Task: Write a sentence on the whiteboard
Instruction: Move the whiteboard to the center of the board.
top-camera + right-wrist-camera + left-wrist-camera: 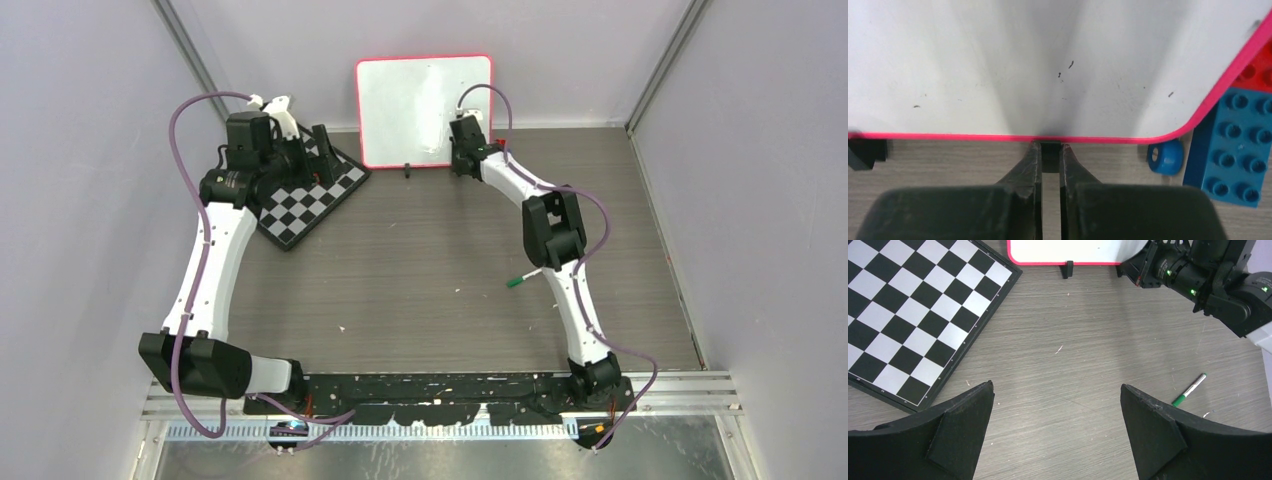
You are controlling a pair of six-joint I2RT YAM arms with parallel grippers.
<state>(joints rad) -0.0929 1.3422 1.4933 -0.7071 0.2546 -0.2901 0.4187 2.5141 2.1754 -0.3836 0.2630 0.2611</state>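
Observation:
The whiteboard [424,110] would move along if I moved my right gripper sideways now. The gripper's fingers are closed on one small black foot under the whiteboard's red-pink rim.
The whiteboard [424,110] stands upright at the back of the table, white with a thin red-pink rim [998,136]. Its face carries only a few dark specks; the sentence is not in view. My right gripper [1050,150] is at the board's lower right edge [462,165], shut on one small black foot [1050,155] under the rim. The other foot [408,168] stands free. My left gripper [1057,385] hovers open over bare table beside the chessboard, nothing between its fingers [306,152]. A green-tipped marker [523,279] lies on the table under the right arm, also in the left wrist view [1189,390].
A black-and-white chessboard [310,195] lies at the back left, its corner near the whiteboard [913,315]. Behind the board's right corner sit a blue studded brick [1235,145], a red brick [1258,65] and a small blue round piece [1165,156]. Grey walls enclose the table.

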